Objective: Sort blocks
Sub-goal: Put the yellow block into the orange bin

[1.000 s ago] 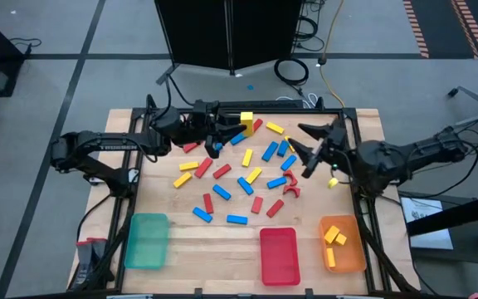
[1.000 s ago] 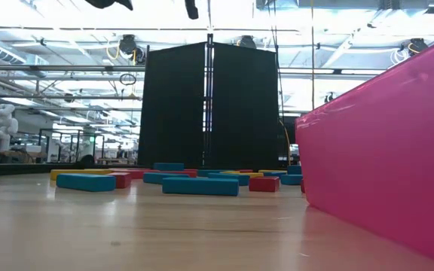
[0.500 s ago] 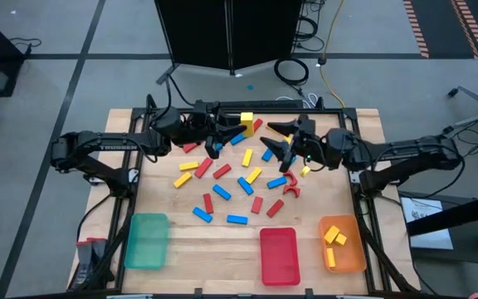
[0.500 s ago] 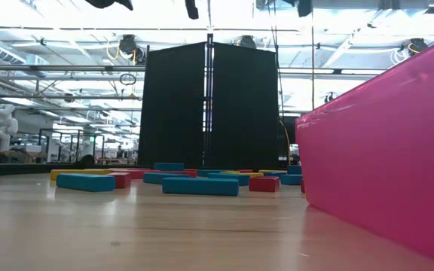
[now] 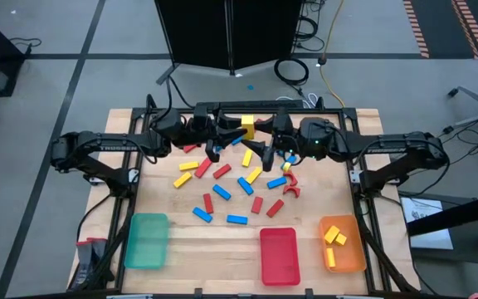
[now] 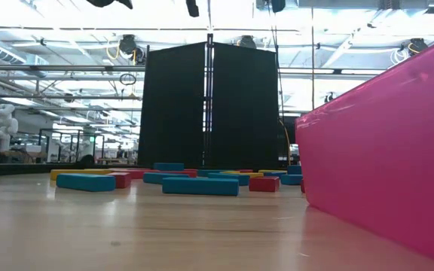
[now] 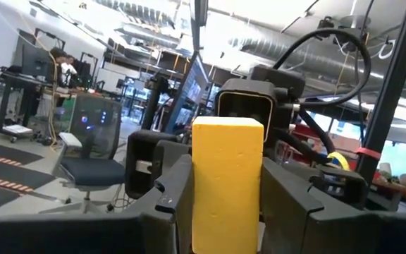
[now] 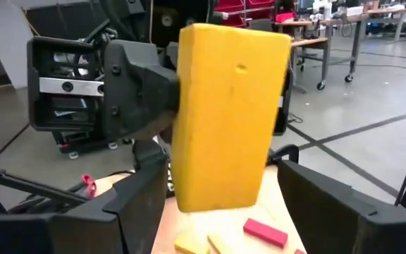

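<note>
My right gripper will take hold of the yellow block by its loose end next. After that, I will sort the yellow block into the orange tray.
My left gripper is shut on a yellow block and holds it high over the far part of the table. My right gripper has come in level from the right and is open. In the right wrist view its two fingers stand on either side of that same yellow block, and I cannot tell whether they touch it. Red, blue and yellow blocks lie scattered flat on the wooden table below. My left gripper pinches the yellow block between its two fingers, on two opposite faces, with the block standing upright. The fingers come in about level from the table's left. The block stands upright between them, lifted clear of the table.
Along the near edge stand a green tray, a red tray and an orange tray holding a few yellow blocks. The low view shows the red tray's wall close at the right and blocks lying beyond.
My right gripper has swung from the table's right side toward the left, up to the yellow block in my left gripper, and its fingers now flank it. It has stayed open. The block has not moved.
</note>
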### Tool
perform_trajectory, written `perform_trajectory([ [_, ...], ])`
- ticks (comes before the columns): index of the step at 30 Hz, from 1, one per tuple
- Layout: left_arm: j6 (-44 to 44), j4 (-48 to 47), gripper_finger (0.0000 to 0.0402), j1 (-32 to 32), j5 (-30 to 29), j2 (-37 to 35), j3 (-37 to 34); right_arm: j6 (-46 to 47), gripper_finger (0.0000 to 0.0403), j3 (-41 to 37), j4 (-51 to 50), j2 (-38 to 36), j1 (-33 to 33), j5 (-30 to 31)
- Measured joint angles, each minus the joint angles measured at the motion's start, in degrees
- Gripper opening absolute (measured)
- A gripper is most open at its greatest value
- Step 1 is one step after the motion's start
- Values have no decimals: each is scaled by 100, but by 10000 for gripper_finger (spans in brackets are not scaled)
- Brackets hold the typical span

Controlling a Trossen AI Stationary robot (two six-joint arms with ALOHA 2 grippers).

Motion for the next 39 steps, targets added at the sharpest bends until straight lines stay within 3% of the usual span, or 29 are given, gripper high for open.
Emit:
perform_trajectory([
  [14,6,2,125,0,0,0,0,-372,233,58,-34,-103,-2,19],
  [23,100,37,125,0,107,-7,-2,-374,117,63,-44,-112,2,-44],
  [34,54,26,125,2,143,-7,-2,-394,117,63,-98,-112,-57,-14],
  [36,61,14,149,6,311,-2,-2,-404,117,63,-138,-113,-54,-2],
  [39,-59,-107,236,4,420,-8,-2,-525,117,56,-294,-182,-52,62],
])
